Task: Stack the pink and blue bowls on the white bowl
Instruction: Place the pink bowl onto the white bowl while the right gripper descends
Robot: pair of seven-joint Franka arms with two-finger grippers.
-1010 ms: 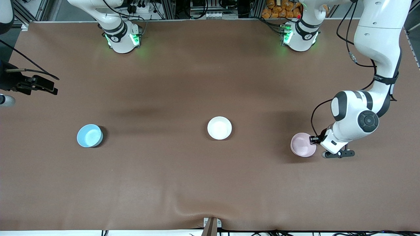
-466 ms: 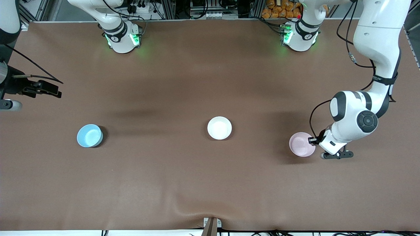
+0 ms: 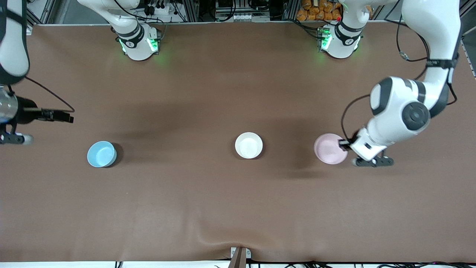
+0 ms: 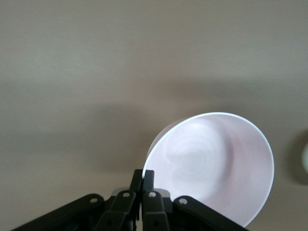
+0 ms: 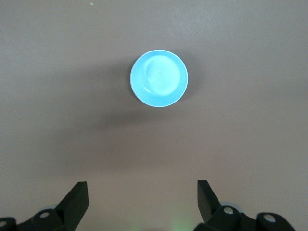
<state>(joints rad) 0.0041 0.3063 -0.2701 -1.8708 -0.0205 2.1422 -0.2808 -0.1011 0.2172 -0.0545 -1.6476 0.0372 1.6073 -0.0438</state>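
My right gripper needs to grab the light blue bowl by its rim (image 3: 102,142) next. Then it can stack the bowl on the white bowl (image 3: 248,145).
The pale pink bowl (image 3: 329,149) hangs above the table, between the white bowl (image 3: 248,145) and the left arm's end. My left gripper (image 3: 344,144) is shut on its rim; the left wrist view shows the fingers (image 4: 143,175) pinching the pink bowl's (image 4: 216,168) edge. The white bowl stands at the table's middle. The light blue bowl (image 3: 101,153) stands toward the right arm's end. My right gripper (image 3: 67,118) is open and empty, up in the air near that end; the right wrist view shows the blue bowl (image 5: 159,78) ahead of its spread fingers (image 5: 77,199).
The brown table cover (image 3: 238,208) has a wrinkle at its edge nearest the front camera. Both arm bases (image 3: 137,42) stand along the edge farthest from the front camera. Nothing else stands on the table.
My left gripper has lifted the pink bowl off the table and carried it toward the white bowl. My right arm has swung down toward the blue bowl.
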